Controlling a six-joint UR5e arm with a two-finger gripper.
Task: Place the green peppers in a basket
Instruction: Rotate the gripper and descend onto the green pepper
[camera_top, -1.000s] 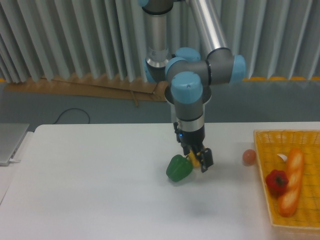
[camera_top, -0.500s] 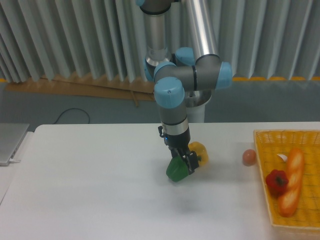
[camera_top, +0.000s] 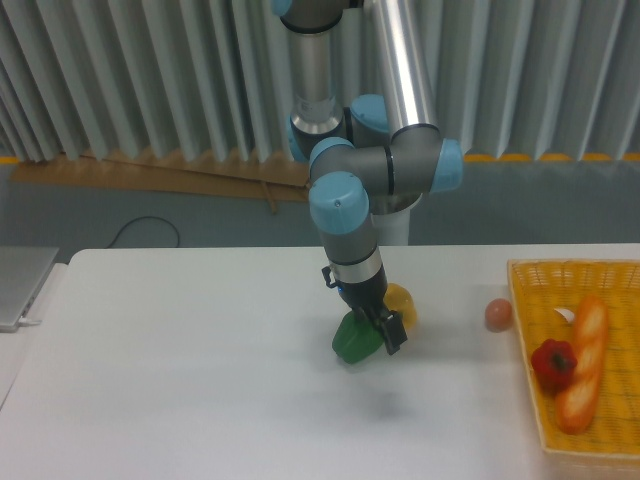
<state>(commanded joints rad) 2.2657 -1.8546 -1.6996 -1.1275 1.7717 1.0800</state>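
Note:
I should next pick up the green pepper by its rounded body (camera_top: 356, 339) with my gripper, to put it in the yellow-orange basket.
The green pepper (camera_top: 350, 342) rests on the white table, slightly right of centre. My gripper (camera_top: 381, 335) points down at the pepper's upper right side, its dark fingers (camera_top: 393, 341) low against the pepper and spread apart. I cannot see whether they press on it. The pepper still sits on the table. The yellow-orange wicker basket (camera_top: 522, 330) lies at the right edge, well away from the gripper.
A yellow pepper (camera_top: 404, 303) sits just behind and right of the gripper. A small pinkish egg-shaped object (camera_top: 498, 314) lies beside the basket. A red pepper (camera_top: 554, 364) and a bread loaf (camera_top: 582, 360) lie inside the basket. A grey laptop edge (camera_top: 20, 285) is at far left.
The arm swung left from over the yellow pepper and came down onto the green pepper's right side. The yellow pepper is now uncovered. The green pepper has not moved.

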